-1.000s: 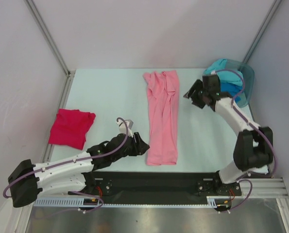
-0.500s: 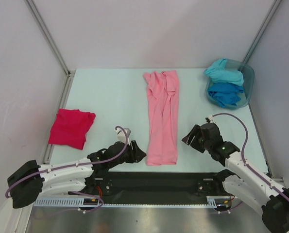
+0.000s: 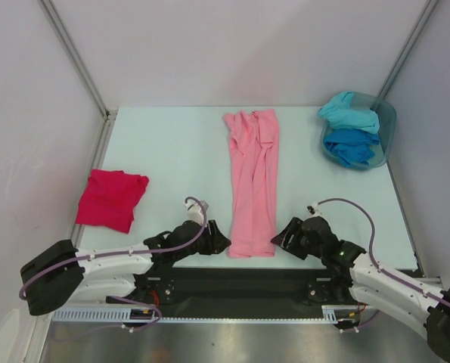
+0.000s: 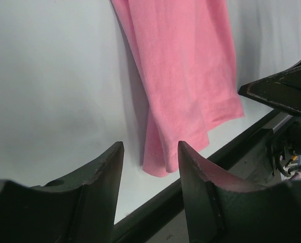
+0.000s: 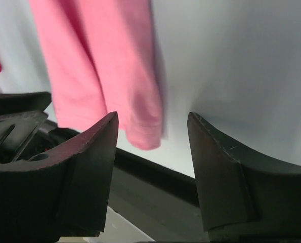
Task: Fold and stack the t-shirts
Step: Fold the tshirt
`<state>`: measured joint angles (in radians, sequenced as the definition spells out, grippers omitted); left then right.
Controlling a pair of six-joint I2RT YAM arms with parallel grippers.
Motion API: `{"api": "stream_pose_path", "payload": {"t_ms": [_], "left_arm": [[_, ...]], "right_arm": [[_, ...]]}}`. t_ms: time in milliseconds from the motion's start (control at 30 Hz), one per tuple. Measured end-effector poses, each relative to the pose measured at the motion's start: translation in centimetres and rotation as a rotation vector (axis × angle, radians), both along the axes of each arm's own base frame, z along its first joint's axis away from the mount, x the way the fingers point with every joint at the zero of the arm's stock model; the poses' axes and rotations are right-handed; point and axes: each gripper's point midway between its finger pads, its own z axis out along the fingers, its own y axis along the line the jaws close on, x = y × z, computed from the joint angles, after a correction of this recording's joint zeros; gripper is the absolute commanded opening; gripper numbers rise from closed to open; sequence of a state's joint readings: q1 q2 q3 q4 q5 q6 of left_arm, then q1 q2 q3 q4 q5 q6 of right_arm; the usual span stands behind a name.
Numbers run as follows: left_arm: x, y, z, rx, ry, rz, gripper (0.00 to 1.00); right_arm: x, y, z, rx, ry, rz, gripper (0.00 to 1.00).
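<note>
The right gripper should next grab the pink t-shirt's near hem corner beside it, opposite the left gripper's corner, to fold the hem over evenly.
A light pink t-shirt lies as a long narrow strip down the middle of the table. My left gripper stands open just left of its near hem, with the near-left corner ahead of the empty jaws. Open and empty too, my right gripper sits just right of the hem, facing the near-right corner. A folded crimson t-shirt rests at the left edge. Turquoise and blue t-shirts are bunched in the tub.
The teal plastic tub stands at the back right corner. A black rail runs along the table's near edge, just in front of the pink hem. Grey walls close off both sides and the back.
My right arm has swung from the tub at the back right down to the near edge beside the pink shirt's hem. The left gripper has crept slightly towards the hem.
</note>
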<state>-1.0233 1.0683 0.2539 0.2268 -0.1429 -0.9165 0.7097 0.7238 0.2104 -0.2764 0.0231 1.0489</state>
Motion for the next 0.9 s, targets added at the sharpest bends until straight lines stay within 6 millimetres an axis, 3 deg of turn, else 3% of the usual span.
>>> {"api": "stream_pose_path", "payload": {"t_ms": [167,333,900], "left_arm": [[0.0,-0.1,-0.3,-0.002,0.005,-0.006,0.52],[-0.1,-0.1,-0.5,0.002,0.011,-0.008,0.52],[0.2,-0.3,-2.0,0.031,0.033,-0.005,0.51]], "right_arm": [[-0.4,2.8,0.1,0.105,-0.019,0.034,0.6],[-0.5,4.3,0.1,0.124,-0.015,0.057,0.59],[-0.8,3.8,-0.1,0.093,0.008,0.032,0.54]]}}
